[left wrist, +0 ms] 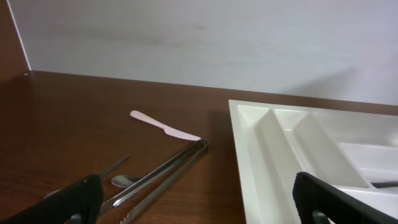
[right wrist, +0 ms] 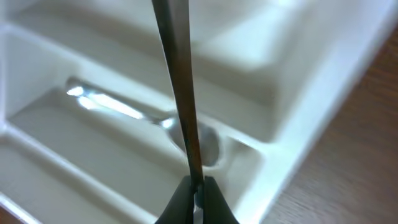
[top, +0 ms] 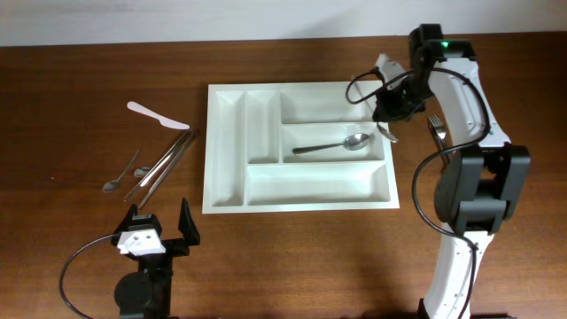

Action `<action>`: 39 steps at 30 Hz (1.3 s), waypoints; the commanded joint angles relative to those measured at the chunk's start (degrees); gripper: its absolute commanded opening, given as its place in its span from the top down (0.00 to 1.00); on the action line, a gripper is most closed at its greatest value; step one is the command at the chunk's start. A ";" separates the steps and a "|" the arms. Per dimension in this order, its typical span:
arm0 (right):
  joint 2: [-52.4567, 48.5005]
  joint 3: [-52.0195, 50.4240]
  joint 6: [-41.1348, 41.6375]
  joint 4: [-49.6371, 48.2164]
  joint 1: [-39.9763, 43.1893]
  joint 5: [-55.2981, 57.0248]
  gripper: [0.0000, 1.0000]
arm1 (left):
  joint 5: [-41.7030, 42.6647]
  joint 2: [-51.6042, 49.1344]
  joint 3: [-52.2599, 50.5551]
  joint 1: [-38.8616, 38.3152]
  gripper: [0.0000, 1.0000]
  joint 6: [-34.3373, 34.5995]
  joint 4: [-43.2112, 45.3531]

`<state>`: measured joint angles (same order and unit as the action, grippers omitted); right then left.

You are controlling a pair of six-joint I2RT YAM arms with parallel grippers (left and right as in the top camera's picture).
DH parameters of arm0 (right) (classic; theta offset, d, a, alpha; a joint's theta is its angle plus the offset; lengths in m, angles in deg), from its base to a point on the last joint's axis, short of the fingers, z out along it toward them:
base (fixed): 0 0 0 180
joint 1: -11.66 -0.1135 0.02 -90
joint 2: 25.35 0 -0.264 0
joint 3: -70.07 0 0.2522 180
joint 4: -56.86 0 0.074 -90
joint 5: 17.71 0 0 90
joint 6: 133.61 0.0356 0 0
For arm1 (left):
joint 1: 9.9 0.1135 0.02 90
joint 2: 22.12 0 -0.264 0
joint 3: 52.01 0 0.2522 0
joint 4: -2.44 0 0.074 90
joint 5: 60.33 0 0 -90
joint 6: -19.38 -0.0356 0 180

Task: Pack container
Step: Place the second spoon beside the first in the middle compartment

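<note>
My right gripper should move the thin utensil into the container's middle section before releasing it, because the thin utensil's lower end (top: 387, 132) is hanging over the container's rim (top: 390, 149).
The container (top: 226, 151), a white tray with several compartments, lies mid-table. A metal spoon (top: 332, 145) rests in its middle wide compartment and shows in the right wrist view as a spoon (right wrist: 118, 107). My right gripper (top: 390, 111) hovers over the tray's right edge, shut on a thin metal utensil (right wrist: 180, 93) seen edge-on. The jaws of the right gripper (right wrist: 196, 183) pinch its handle. My left gripper (top: 159, 232) stands open and holds nothing near the front left, just left of the container (left wrist: 298, 155).
On the bare wood left of the tray lie a white plastic knife (top: 158, 116), metal tongs (top: 164, 164) and a small spoon (top: 120, 175). The left wrist view shows the knife (left wrist: 163, 126) and tongs (left wrist: 165, 174). What looks like a fork (top: 436, 124) lies by the right arm.
</note>
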<state>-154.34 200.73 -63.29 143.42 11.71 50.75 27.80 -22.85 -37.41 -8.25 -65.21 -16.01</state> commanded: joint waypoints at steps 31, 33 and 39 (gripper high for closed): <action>-6.45 1.22 -39.50 3.96 -6.82 -8.41 0.96 | 0.66 0.33 -0.31 0.28 0.01 0.28 0.00; -6.51 1.22 -38.38 3.39 -6.78 -8.37 0.82 | 0.66 0.33 -0.31 0.28 0.01 0.31 0.00; -6.49 1.36 -33.70 1.66 -6.34 -7.78 0.56 | 0.63 0.33 -0.31 0.28 0.01 0.28 0.00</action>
<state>-160.96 201.06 -99.77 145.63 4.83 42.93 27.80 -22.85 -37.41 -8.25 -65.21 -16.01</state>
